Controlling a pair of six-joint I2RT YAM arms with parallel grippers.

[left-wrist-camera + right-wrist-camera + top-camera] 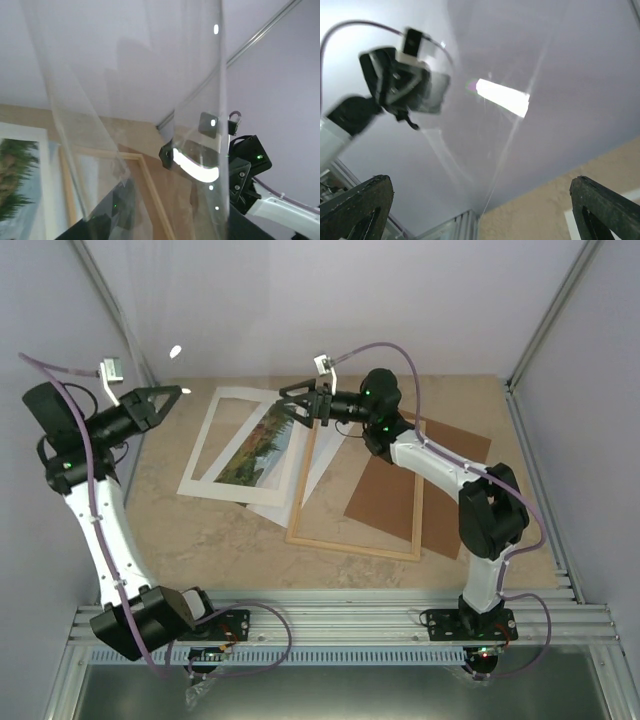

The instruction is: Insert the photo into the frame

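Note:
The robot's right gripper should next put the clear sheet over the wooden frame [355, 545] as its glazing for the photo, so it should grab the sheet by its free edge.
The photo [262, 445], a landscape print, lies on the table under a white mat border [205, 440]; its edge shows in the left wrist view [15, 180]. The light wooden frame [355, 545] lies flat to the right of it, partly over the plain white sheet. My left gripper [172, 395] is raised at the left and partly open, with a clear sheet [150, 100] that curves up in front of its camera. My right gripper [290, 400] hovers above the frame's far left corner, facing the left one. Its jaws are wide open and empty [480, 210].
A brown backing panel [450, 470] lies under the frame's right side. A plain white sheet [275, 505] pokes out below the mat. Enclosure walls stand close on the left, back and right. The clear sheet is almost invisible from above, apart from a glint [175, 350].

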